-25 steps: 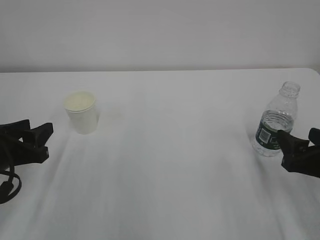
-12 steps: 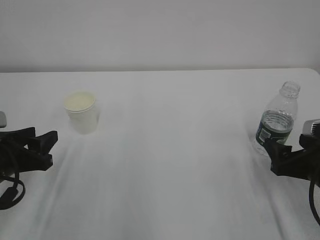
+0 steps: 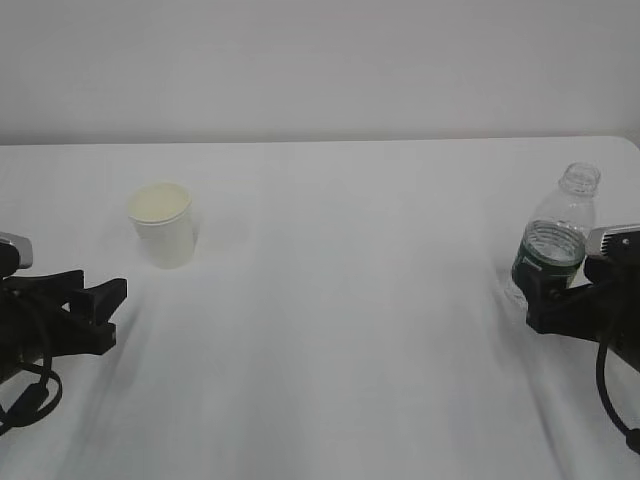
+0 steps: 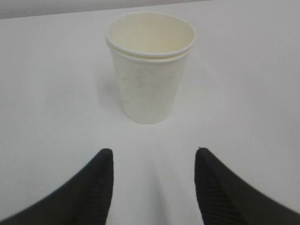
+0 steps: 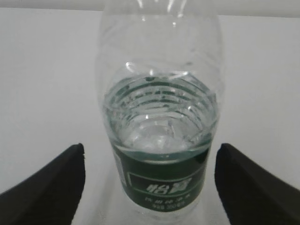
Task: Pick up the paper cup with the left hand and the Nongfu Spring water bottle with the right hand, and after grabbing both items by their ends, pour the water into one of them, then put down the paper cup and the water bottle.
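Note:
The right gripper grabs the water bottle by its green-labeled lower body next, so the bottle's opening stays free to pour the water.
The paper cup stands upright on the left of the white table, white with a cream inside. My left gripper sits low, in front and to the left of it. It is open with the cup a short way ahead of the fingertips and untouched. The C'estbon water bottle stands capless at the right, with water up to just above its green label. My right gripper is open, its fingers flanking the bottle's lower part with a gap on each side.
The white table is covered with a slightly wrinkled cloth, and a plain wall rises behind it. The table's far right corner lies just behind the bottle. A broad bare stretch separates cup and bottle.
The left gripper has lowered toward the table, and the right has moved up to the bottle. The right jaws have stayed open.

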Controlling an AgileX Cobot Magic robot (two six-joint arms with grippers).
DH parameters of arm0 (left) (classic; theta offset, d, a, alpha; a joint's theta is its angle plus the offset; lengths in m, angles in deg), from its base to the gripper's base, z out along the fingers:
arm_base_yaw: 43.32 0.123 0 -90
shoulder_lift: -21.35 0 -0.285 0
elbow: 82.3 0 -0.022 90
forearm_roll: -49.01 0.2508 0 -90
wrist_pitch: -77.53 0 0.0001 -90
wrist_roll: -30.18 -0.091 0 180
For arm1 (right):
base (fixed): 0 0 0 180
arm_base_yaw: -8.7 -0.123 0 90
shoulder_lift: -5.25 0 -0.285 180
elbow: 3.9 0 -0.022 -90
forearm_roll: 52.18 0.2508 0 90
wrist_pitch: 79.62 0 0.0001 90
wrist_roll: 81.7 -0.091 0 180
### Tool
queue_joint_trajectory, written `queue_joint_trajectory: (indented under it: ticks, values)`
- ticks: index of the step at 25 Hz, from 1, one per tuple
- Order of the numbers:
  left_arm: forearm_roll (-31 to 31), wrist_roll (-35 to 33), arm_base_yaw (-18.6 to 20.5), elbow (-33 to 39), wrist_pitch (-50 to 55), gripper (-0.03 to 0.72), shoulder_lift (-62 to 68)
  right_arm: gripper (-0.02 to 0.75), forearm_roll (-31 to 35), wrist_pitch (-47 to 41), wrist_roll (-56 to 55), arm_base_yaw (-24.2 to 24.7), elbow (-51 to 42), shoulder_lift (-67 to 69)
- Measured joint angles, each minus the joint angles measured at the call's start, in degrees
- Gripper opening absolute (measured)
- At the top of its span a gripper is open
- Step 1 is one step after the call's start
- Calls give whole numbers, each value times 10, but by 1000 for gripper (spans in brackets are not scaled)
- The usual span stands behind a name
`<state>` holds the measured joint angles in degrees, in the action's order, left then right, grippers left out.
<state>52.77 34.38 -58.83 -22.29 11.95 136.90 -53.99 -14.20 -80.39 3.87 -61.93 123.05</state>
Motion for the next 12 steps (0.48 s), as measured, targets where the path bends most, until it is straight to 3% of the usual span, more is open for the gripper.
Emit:
queue_joint_trajectory:
  ticks: [12]
  values:
    - [1,0,0,0,0,396,0,664,5,1,0,0,53,58]
